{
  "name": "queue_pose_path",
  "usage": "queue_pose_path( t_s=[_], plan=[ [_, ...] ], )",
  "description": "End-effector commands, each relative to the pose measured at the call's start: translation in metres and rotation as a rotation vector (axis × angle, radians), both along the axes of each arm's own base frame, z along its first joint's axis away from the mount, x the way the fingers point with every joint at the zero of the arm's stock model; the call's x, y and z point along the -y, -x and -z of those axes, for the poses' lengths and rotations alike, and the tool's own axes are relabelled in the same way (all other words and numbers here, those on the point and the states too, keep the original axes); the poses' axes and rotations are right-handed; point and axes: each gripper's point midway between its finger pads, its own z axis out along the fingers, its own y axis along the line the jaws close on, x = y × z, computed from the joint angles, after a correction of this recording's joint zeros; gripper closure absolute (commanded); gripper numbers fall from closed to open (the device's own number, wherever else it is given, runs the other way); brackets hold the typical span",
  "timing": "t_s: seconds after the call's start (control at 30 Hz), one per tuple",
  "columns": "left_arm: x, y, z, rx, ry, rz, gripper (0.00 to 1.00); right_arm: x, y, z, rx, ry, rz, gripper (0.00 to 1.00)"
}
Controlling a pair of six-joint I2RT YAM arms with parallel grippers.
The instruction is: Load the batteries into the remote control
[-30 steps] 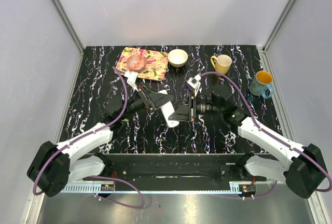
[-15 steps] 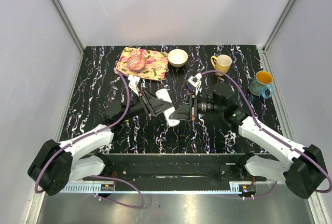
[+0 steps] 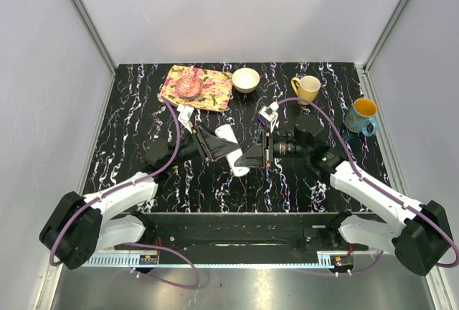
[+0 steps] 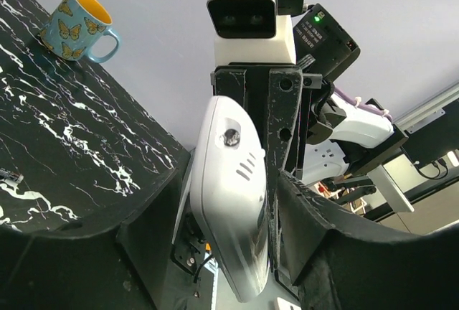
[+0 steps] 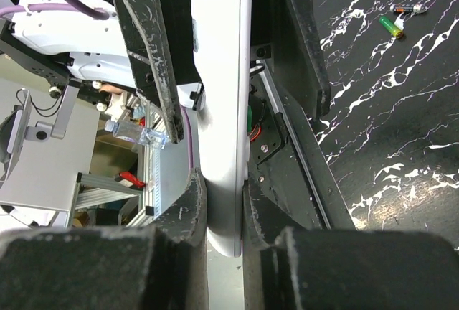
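Observation:
My left fingers reach along the remote control end's sides and should close on it.
The remote control (image 3: 232,151), a slim white bar, hangs over the middle of the table between both arms. My right gripper (image 3: 249,158) is shut on it: in the right wrist view both fingers press its sides (image 5: 221,181). My left gripper (image 4: 231,181) stands open around the remote control (image 4: 226,238), with a gap on both sides of it. Two of the batteries lie on the table in the right wrist view, a green one (image 5: 391,25) and a slimmer dark one (image 5: 410,9).
At the back of the black marbled table lie a floral mat (image 3: 208,91) with a pink object, a white bowl (image 3: 246,80) and a yellow mug (image 3: 307,88). A blue butterfly mug (image 3: 361,115) stands at the right.
My left gripper has shifted slightly along the remote control, and the remote's far end now shows. The right gripper has kept its hold and barely moved.

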Motion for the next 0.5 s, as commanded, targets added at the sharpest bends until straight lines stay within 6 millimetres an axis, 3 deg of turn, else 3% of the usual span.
queue_pose_path(
  t_s=[0.0,0.17,0.23,0.3,0.33,0.43,0.47],
  plan=[
    [-0.0021,0.0003,-0.0223,0.082,0.049,-0.002,0.41,0.0022,0.0044,-0.0315,0.090,-0.058,-0.030,1.00],
    [-0.0034,-0.0028,-0.0259,0.088,0.060,-0.011,0.41,0.0024,0.0057,-0.0311,0.090,-0.059,-0.033,1.00],
    [-0.0035,-0.0025,-0.0276,0.095,0.062,-0.008,0.48,0.0024,0.0054,-0.0296,0.086,-0.056,-0.035,1.00],
    [-0.0033,-0.0022,-0.0271,0.095,0.062,-0.003,0.57,0.0027,0.0051,-0.0298,0.088,-0.057,-0.030,1.00],
    [-0.0028,-0.0012,-0.0275,0.099,0.065,0.003,0.68,0.0025,0.0051,-0.0293,0.088,-0.056,-0.032,1.00],
    [-0.0021,0.0006,-0.0253,0.094,0.070,0.018,0.84,0.0019,0.0031,-0.0277,0.084,-0.051,-0.024,1.00],
    [-0.0022,0.0011,-0.0246,0.096,0.071,0.019,0.98,0.0018,0.0029,-0.0277,0.083,-0.049,-0.024,1.00]
  ],
)
